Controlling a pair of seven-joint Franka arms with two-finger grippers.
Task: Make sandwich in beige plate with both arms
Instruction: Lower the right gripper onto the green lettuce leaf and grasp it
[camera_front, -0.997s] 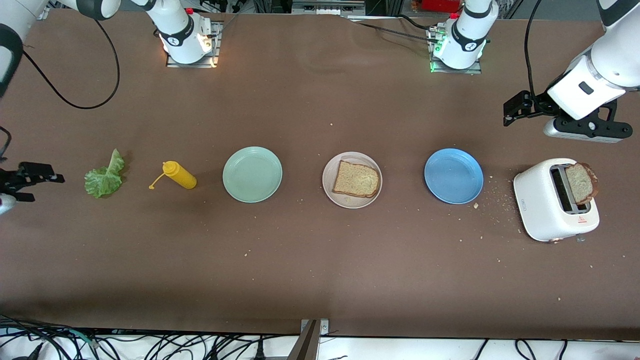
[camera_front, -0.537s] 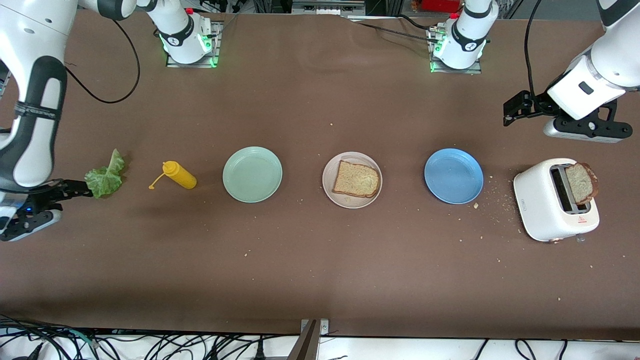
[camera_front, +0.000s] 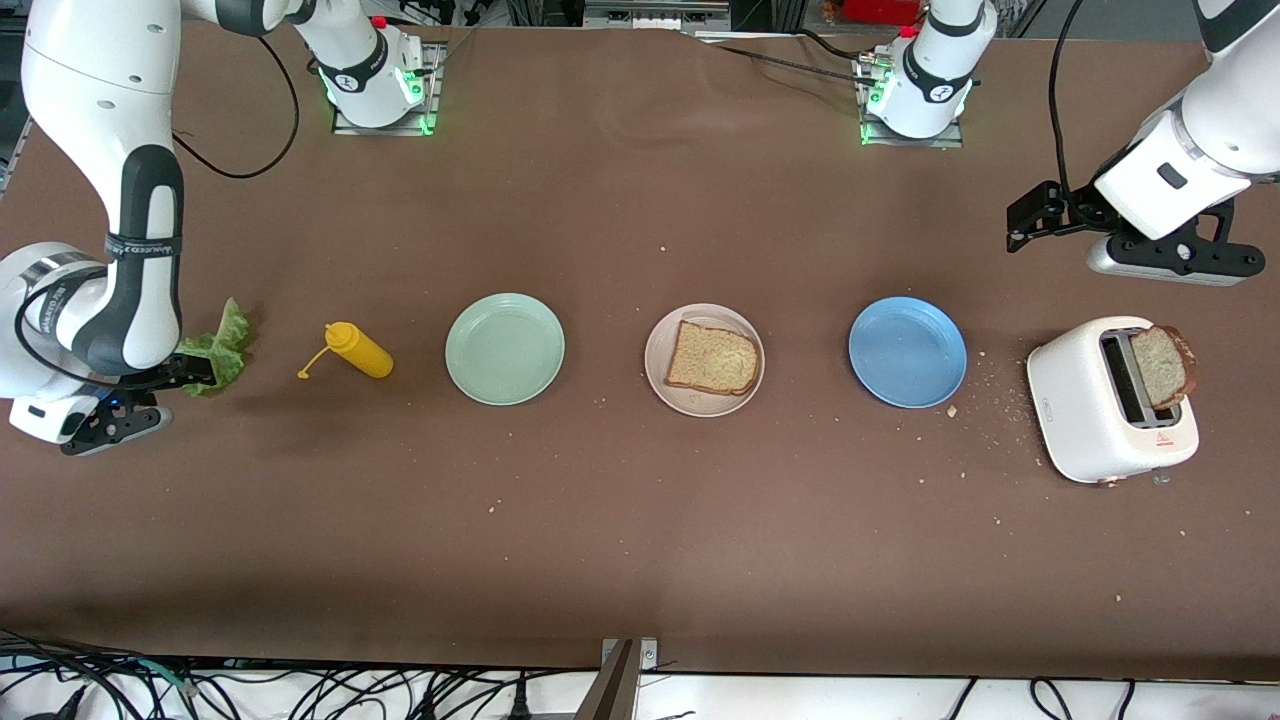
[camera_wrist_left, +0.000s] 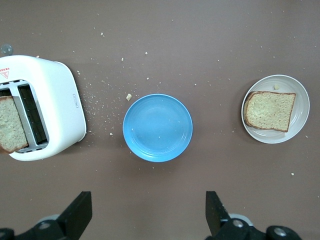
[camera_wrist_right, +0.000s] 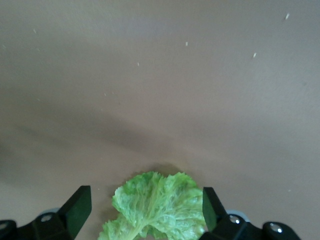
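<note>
The right gripper grips the lettuce leaf by its broad, frilly end (camera_front: 204, 382) next, to lay the leaf over the bread slice on the beige plate (camera_front: 703, 403).
The beige plate (camera_front: 703, 403) lies mid-table with one bread slice (camera_front: 711, 358) flat on it. The left wrist view also shows this plate (camera_wrist_left: 301, 107) and slice (camera_wrist_left: 270, 111). A second slice (camera_front: 1160, 365) sticks up from the white toaster (camera_front: 1090, 410) at the left arm's end. The green lettuce leaf (camera_front: 230, 338) lies on the table at the right arm's end. My right gripper (camera_front: 195, 372) is open low over the leaf (camera_wrist_right: 157, 207), with one finger on each side of it (camera_wrist_right: 145, 202). My left gripper (camera_front: 1030, 220) waits open and empty (camera_wrist_left: 148, 217) over bare table near the toaster.
A yellow squeeze bottle (camera_front: 358, 350) lies beside the lettuce. Between it and the beige plate is a mint-green plate (camera_front: 505, 349). A blue plate (camera_front: 907, 351) sits between the beige plate and the toaster. Crumbs are scattered around the toaster.
The right arm has swung in from the table's end, bringing its open gripper over the lettuce. The left arm, plates and bread have not moved.
</note>
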